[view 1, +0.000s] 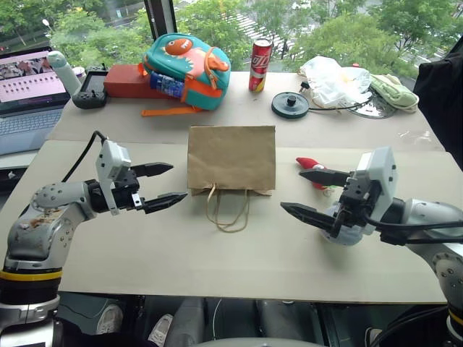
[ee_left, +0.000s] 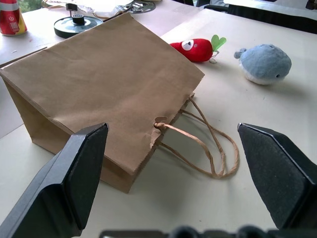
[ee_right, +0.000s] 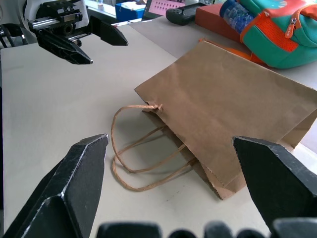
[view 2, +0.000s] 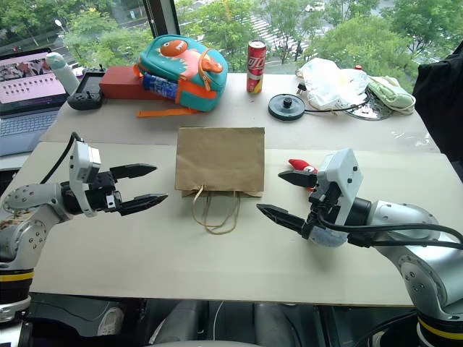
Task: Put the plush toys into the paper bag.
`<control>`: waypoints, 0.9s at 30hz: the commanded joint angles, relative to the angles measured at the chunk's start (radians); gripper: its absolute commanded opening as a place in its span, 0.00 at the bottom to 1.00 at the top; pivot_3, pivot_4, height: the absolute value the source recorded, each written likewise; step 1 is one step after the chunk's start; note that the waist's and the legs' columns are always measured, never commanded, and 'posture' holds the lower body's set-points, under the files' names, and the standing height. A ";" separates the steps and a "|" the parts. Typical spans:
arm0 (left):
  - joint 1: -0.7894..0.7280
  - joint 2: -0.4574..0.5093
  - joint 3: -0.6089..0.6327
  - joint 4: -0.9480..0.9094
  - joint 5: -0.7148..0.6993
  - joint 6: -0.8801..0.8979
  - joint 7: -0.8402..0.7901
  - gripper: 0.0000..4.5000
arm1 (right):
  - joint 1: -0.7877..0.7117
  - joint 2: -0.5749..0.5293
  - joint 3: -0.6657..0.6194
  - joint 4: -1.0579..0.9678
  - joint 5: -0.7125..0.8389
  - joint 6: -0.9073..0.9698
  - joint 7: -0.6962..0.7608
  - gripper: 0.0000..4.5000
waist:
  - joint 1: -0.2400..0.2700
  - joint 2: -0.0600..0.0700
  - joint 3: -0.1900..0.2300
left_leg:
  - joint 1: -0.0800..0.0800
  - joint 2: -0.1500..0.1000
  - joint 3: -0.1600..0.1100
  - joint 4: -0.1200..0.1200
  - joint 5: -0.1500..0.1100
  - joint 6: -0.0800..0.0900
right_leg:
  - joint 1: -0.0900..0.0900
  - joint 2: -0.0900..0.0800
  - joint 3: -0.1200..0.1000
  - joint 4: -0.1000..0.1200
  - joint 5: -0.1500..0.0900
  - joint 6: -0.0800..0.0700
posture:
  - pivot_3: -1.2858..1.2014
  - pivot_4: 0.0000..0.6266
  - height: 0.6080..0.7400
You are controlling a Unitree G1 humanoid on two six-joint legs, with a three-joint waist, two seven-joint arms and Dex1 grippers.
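My left gripper will grab that cord handle (view 1: 212, 206) next, because the paper bag (view 1: 231, 157) lies flat and the cord handle loops out slack past the bag's opening.
The brown paper bag (view 1: 231, 157) lies flat in the middle of the table, its cord handles (view 1: 228, 210) toward me. The red plush toy (ee_left: 194, 49) lies just right of the bag, and the round grey-blue plush toy (ee_left: 263, 63) lies nearer me beside it. My left gripper (view 1: 179, 181) hovers left of the bag, open and empty, pointing at it. My right gripper (view 1: 291, 190) hovers right of the bag, open and empty, above the grey-blue toy (view 1: 346, 235), which it largely hides. Its upper finger covers part of the red toy (view 1: 311, 163).
At the back of the table stand a teal backpack (view 1: 187, 69), a red box (view 1: 126, 79), a red can (view 1: 260, 65), a black disc (view 1: 290, 105) and a white plastic bag (view 1: 334, 81). A laptop (view 1: 25, 87) sits far left.
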State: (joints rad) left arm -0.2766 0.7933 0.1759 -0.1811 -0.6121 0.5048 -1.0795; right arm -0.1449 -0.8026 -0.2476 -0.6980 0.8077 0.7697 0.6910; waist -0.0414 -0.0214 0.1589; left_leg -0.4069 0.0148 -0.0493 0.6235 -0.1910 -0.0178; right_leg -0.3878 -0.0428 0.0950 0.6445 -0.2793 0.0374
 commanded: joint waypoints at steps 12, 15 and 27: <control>-0.183 -0.046 -0.236 0.389 0.521 -0.970 -0.061 1.00 | -0.003 0.019 -0.008 -0.055 0.019 -0.009 -0.056 0.99 | 0.013 0.000 0.000 | 0.000 0.000 0.001 0.000 0.000 0.000 | 0.000 0.000 0.000 0.000 0.002 -0.003 | 0.52 0.24 0.99; -0.287 -0.095 -0.303 0.583 0.662 -1.292 0.010 1.00 | 0.013 0.019 -0.021 -0.077 0.027 -0.003 -0.079 0.99 | 0.027 0.000 0.000 | -0.001 -0.001 0.001 0.001 0.000 0.000 | 0.000 0.000 0.000 -0.001 0.002 -0.003 | 0.52 0.24 0.99; -0.497 -0.264 -0.428 1.036 0.919 -1.712 0.316 1.00 | 0.079 0.013 -0.069 -0.161 0.058 0.005 -0.186 0.99 | 0.025 0.000 0.000 | -0.002 -0.002 -0.001 0.003 0.000 0.001 | 0.000 0.000 -0.001 0.001 0.002 -0.002 | 0.52 0.24 0.99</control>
State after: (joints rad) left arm -0.7385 0.5315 -0.2525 0.8290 0.2794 -1.1693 -0.8197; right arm -0.0653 -0.7816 -0.2725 -0.8191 0.8456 0.7716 0.5255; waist -0.0164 -0.0215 0.1588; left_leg -0.4092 0.0132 -0.0500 0.6268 -0.1914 -0.0168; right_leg -0.3877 -0.0429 0.0942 0.6460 -0.2771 0.0351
